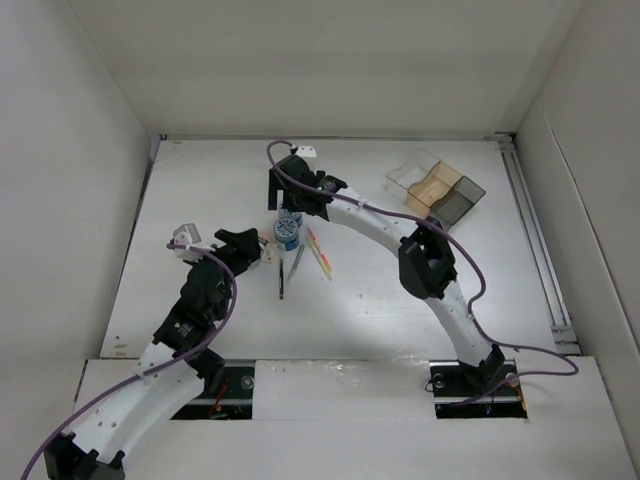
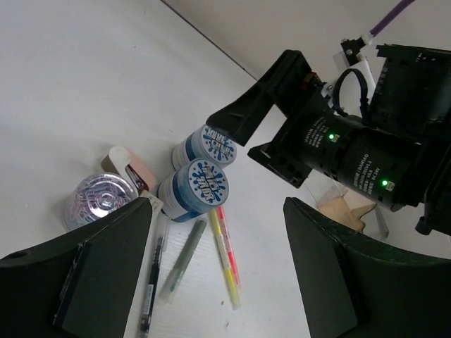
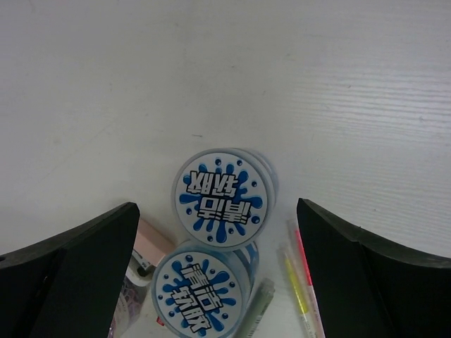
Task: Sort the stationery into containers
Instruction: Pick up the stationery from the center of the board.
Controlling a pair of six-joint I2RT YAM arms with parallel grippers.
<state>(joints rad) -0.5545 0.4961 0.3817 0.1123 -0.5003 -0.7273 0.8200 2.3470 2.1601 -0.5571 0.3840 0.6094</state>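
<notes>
My right gripper's fingers are still above the far jar's lid, so it is too early to close on the far jar. The gripper lowers first, next.
Two round blue-and-white jars stand touching on the table, one (image 3: 222,197) straight under my right gripper (image 3: 217,205) and the other (image 3: 201,292) nearer. The right gripper is open and straddles the far jar (image 2: 213,144) from above without touching it. Beside the near jar (image 2: 197,184) lie a black pen (image 2: 151,282), a grey pen (image 2: 182,260), a yellow pen (image 2: 227,264) and an orange pen (image 2: 224,229). My left gripper (image 2: 217,204) hovers open to the left of the pens, holding nothing. The clear divided containers (image 1: 435,188) sit at the far right.
A round clear box of paper clips (image 2: 102,199) and a small pink-and-white item (image 2: 130,165) lie just left of the jars. The right arm (image 1: 430,265) arcs across the table's middle. White walls enclose the table.
</notes>
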